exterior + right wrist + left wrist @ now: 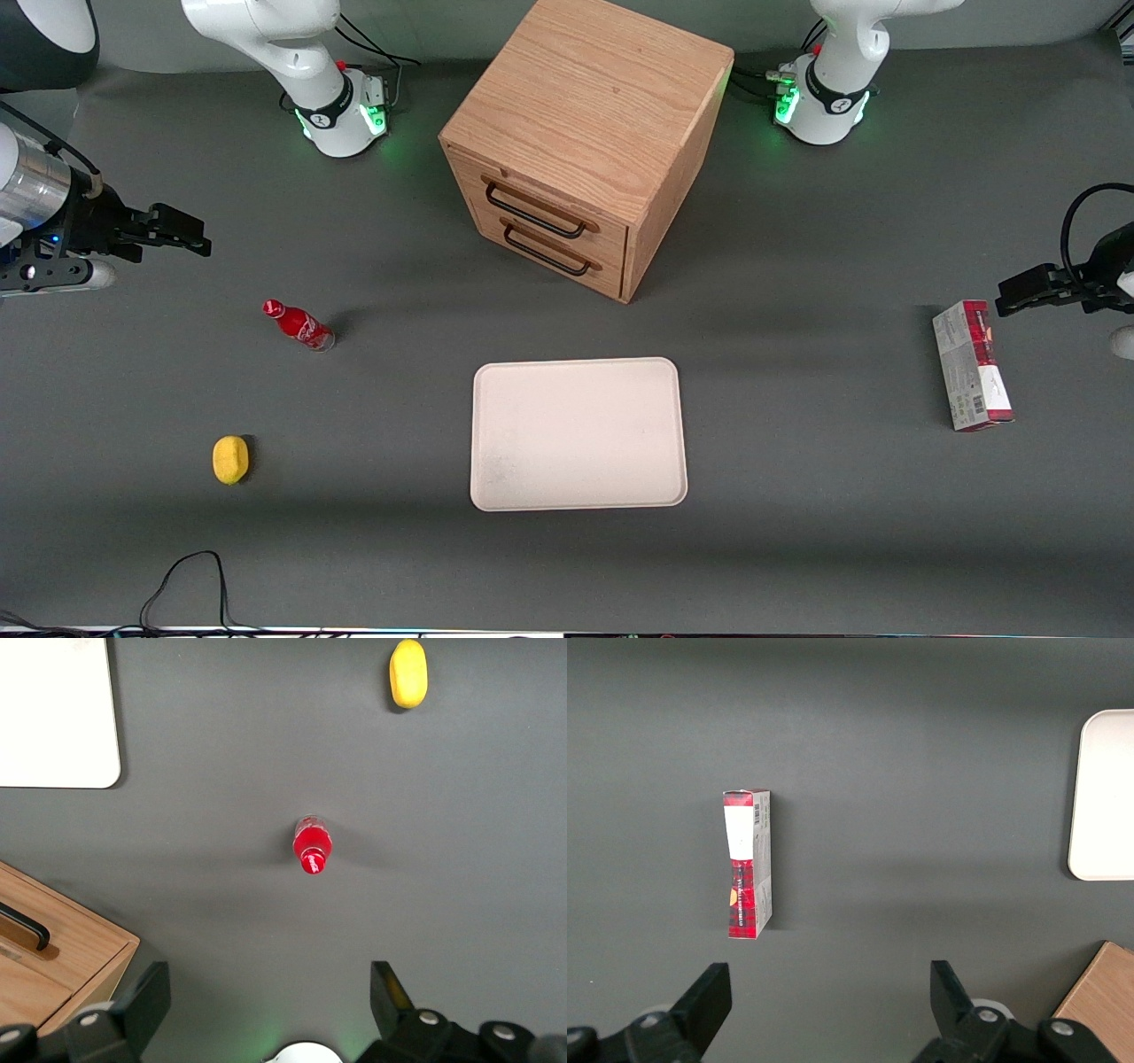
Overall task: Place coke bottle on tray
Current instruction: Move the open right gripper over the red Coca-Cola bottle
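I will set the coke bottle on the tray next, so I should grab it with my right gripper by its red cap (273, 307) (313, 862).
The coke bottle (299, 325) is small and red with a red cap, and it stands upright on the grey table mat toward the working arm's end. The right wrist view looks down on its cap (313, 848). My right gripper (197, 237) hovers above the mat, farther from the front camera than the bottle and apart from it. It is open, its fingers spread wide with nothing between them (266, 992). The cream-white tray (496, 390) lies flat mid-table with nothing on it, nearer the front camera than the bottle. A corner of the tray (53, 709) shows in the right wrist view.
A wooden two-drawer cabinet (585, 142) stands mid-table, farther back than the tray, its drawers shut. A yellow lemon-like object (231, 460) lies nearer the front camera than the bottle. A red-and-white carton box (972, 364) lies toward the parked arm's end. A black cable (186, 576) loops at the front edge.
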